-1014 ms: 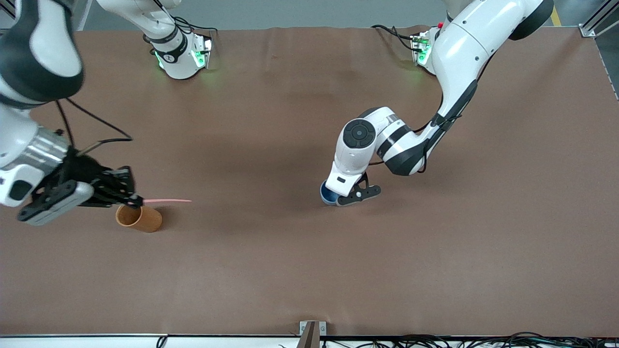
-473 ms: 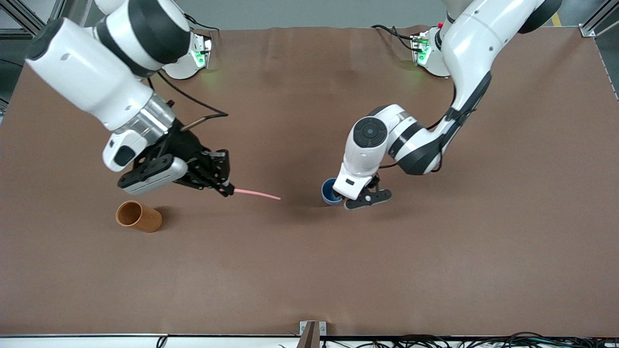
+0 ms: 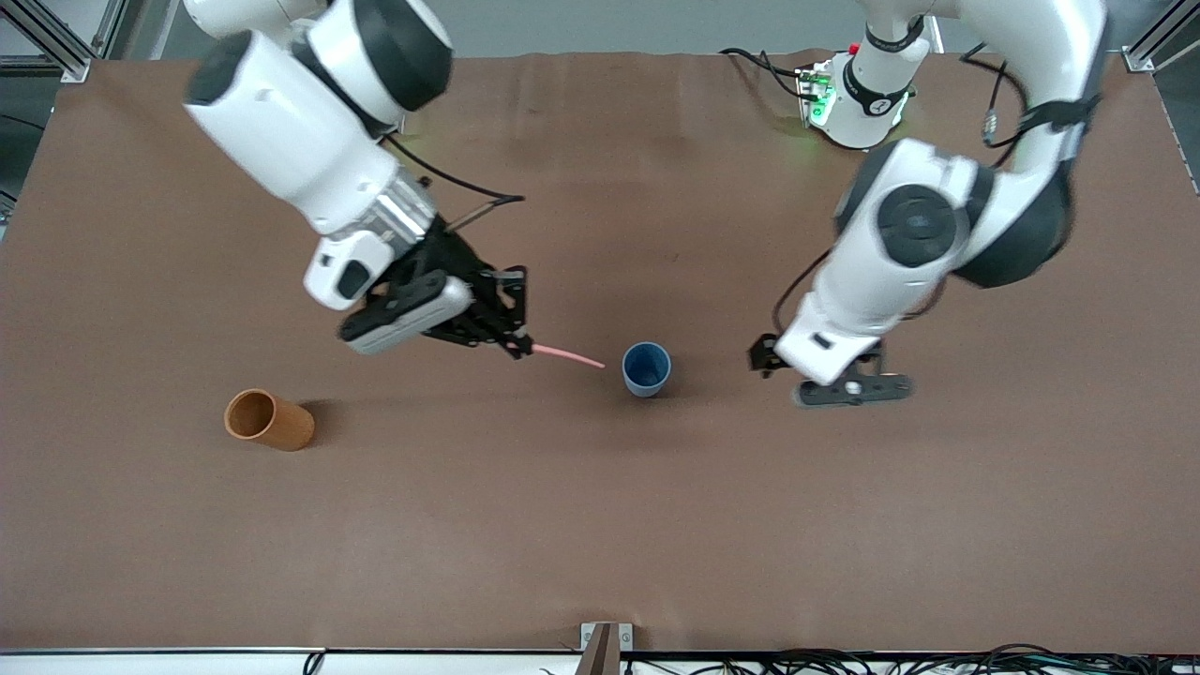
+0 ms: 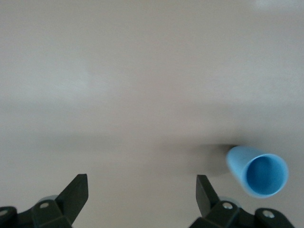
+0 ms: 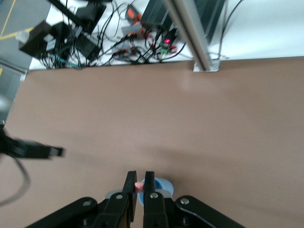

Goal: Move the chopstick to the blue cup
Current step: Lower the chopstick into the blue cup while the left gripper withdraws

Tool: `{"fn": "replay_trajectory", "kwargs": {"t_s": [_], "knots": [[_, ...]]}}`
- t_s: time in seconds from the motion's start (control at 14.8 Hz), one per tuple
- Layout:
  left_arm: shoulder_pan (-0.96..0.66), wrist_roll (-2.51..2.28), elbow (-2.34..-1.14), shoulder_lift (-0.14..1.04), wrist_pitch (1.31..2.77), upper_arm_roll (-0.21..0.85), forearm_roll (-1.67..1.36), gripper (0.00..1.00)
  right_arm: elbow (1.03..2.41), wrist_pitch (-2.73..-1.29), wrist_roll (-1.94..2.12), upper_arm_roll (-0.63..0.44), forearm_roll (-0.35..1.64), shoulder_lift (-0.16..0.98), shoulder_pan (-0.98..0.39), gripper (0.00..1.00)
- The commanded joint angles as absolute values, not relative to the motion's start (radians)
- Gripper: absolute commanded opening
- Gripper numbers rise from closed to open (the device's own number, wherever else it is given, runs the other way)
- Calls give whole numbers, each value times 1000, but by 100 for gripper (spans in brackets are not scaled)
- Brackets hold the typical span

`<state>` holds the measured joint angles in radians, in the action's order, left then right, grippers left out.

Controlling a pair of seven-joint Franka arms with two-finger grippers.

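I need to lower the chopstick about 14 cm and move it about 11 cm toward the cup with my right gripper before letting go, because the pink chopstick's loose tip (image 3: 599, 365) hangs short of the blue cup's rim (image 3: 630, 355).
My right gripper (image 3: 521, 345) is shut on one end of the pale pink chopstick (image 3: 568, 356). The stick slants down, and its free tip hangs close beside the rim of the blue cup (image 3: 646, 367). In the right wrist view the stick's end (image 5: 138, 186) shows pinched between the fingers, with the blue cup (image 5: 164, 184) just past them. My left gripper (image 3: 848, 386) is open and empty over the table, beside the blue cup toward the left arm's end. In the left wrist view the blue cup (image 4: 259, 171) shows off to one side of the open left gripper (image 4: 141, 190).
An orange-brown cup (image 3: 268, 420) sits on the brown table (image 3: 600, 525) toward the right arm's end. A metal post (image 5: 190, 35) and cables (image 5: 118, 33) lie off the table's edge. The left gripper (image 5: 31, 148) shows blurred in the right wrist view.
My right gripper has carried the chopstick from over the orange-brown cup across to the blue cup. My left gripper has drawn away from the blue cup toward the left arm's end.
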<state>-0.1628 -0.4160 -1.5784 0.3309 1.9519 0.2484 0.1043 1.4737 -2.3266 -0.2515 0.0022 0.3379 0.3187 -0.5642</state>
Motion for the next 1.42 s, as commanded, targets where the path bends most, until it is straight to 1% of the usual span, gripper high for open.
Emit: {"fn": "replay_trajectory", "kwargs": {"t_s": [0.0,0.14,0.34,0.54,0.68,0.95,1.22,1.28,1.35], "knots": [[-173,-183,-1606,244,1889,151,19,100,1482,-2365,-354,-11,235,344,-627,5],[-173,-77,-1606,186,1850,91,-15,100,1482,-2367,-418,-9,140,359,-658,5],[-144,-35,-1586,85,1772,94,0,100,1482,-2367,-451,-9,91,380,-689,5],[-140,-34,-1494,49,1628,92,-2,100,1482,-2368,-454,-9,9,413,-716,5],[-140,-35,-1430,46,1537,94,-2,100,1482,-2379,-454,-9,2,432,-727,6],[-123,-35,-1436,34,1514,100,-12,100,1480,-2419,-453,-9,-2,475,-753,6],[-117,-32,-1436,34,1514,100,-17,100,1480,-2493,-453,-11,-38,511,-756,9],[-117,-31,-1434,35,1514,100,-17,100,1480,-2499,-453,-12,-40,520,-756,11],[-117,-31,-1433,35,1514,100,-17,100,1479,-2500,-453,-11,-44,523,-756,19]]}}
